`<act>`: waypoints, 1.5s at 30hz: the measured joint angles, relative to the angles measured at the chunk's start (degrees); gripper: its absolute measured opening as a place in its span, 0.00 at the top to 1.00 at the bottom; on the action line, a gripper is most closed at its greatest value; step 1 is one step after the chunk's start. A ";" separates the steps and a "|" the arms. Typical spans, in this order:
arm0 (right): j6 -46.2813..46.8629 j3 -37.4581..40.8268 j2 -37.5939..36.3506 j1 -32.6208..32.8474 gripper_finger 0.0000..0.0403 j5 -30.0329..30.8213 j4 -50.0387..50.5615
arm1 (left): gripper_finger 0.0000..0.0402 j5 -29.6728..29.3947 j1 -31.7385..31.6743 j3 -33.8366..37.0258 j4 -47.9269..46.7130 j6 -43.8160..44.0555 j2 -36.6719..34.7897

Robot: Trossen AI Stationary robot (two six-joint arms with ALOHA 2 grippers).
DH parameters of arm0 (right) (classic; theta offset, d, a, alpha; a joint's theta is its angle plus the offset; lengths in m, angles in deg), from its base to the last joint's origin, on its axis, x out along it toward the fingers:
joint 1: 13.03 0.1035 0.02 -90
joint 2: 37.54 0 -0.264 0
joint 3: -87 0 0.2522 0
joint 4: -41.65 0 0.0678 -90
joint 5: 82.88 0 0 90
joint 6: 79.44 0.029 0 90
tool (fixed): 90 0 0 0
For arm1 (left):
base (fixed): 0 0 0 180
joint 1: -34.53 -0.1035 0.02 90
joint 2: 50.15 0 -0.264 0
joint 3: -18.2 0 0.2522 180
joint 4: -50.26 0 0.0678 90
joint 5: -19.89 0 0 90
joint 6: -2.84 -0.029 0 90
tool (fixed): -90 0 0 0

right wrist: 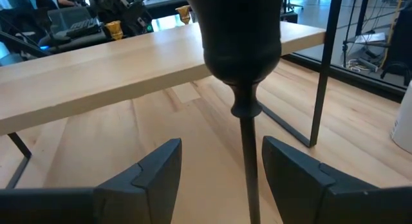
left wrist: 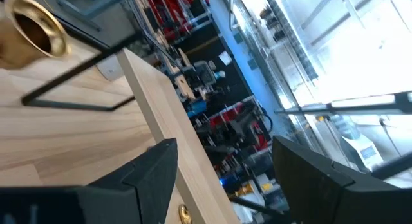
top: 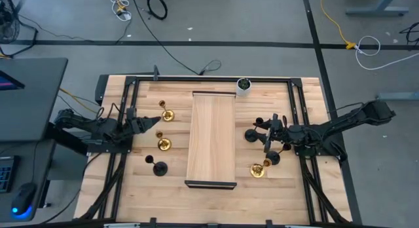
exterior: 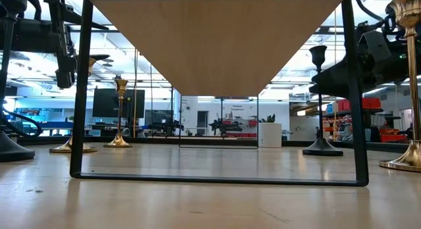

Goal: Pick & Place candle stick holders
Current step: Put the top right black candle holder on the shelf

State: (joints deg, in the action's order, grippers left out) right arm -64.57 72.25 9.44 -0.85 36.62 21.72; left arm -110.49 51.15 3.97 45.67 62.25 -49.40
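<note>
My right gripper will next take the black holder between its fingers by its thin stem (right wrist: 250, 166) and pick it up, so that it can set it on the wooden riser (right wrist: 122, 73).
Three holders stand on their round bases left of the wooden riser (top: 211, 139): two brass-gold (top: 167, 114) (top: 163, 144) and one black (top: 160, 167). Right of it stand two black ones (top: 252, 134) (top: 272, 157) and a brass-gold one (top: 257, 170). My right gripper (right wrist: 222, 150) is open, level above the table, with the thin stem (right wrist: 248, 172) of the nearer-riser black holder between its fingers, not touching. My left gripper (left wrist: 219, 179) is open and empty, beside the far brass-gold holder, whose cup (left wrist: 32, 34) shows in its wrist view.
The wooden riser on thin black metal legs (exterior: 82, 91) spans the table's middle. A small white pot with a green plant (top: 243, 86) stands at the far edge behind it. A black metal frame (top: 209, 78) runs round the table.
</note>
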 joint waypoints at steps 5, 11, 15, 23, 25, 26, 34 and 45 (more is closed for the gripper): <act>-0.34 0.00 0.00 0.00 0.46 1.00 0.07 | 0.37 -4.83 -0.01 0.00 0.02 0.00 0.00; -0.39 0.00 0.00 0.00 0.46 1.55 0.41 | 0.37 -5.30 -0.01 0.00 0.02 -0.37 0.00; -0.37 0.00 0.00 0.00 0.46 1.53 0.42 | 0.37 -5.49 -0.01 0.02 0.07 -0.39 0.00; -0.57 0.00 0.00 0.00 0.61 1.55 0.44 | 0.37 -5.49 -0.01 0.00 0.04 -0.52 0.00; -0.95 0.00 0.00 0.00 0.67 1.55 0.43 | 0.37 -5.49 -0.01 0.01 0.02 -0.55 0.00; -1.15 0.00 0.00 0.01 0.71 1.56 0.44 | 0.37 -5.49 -0.01 0.00 0.02 -0.55 0.00; -3.44 0.02 -0.04 -0.01 0.96 2.01 0.34 | 0.37 -5.49 -0.01 0.00 -0.01 -0.70 0.00; -3.46 0.02 -0.04 0.00 0.99 4.00 0.45 | 0.37 -5.47 -0.01 0.00 -0.04 -0.68 0.00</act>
State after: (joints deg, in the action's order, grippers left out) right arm -68.03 72.27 9.39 -0.85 40.62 22.17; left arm -115.96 51.13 3.97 45.63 61.58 -49.40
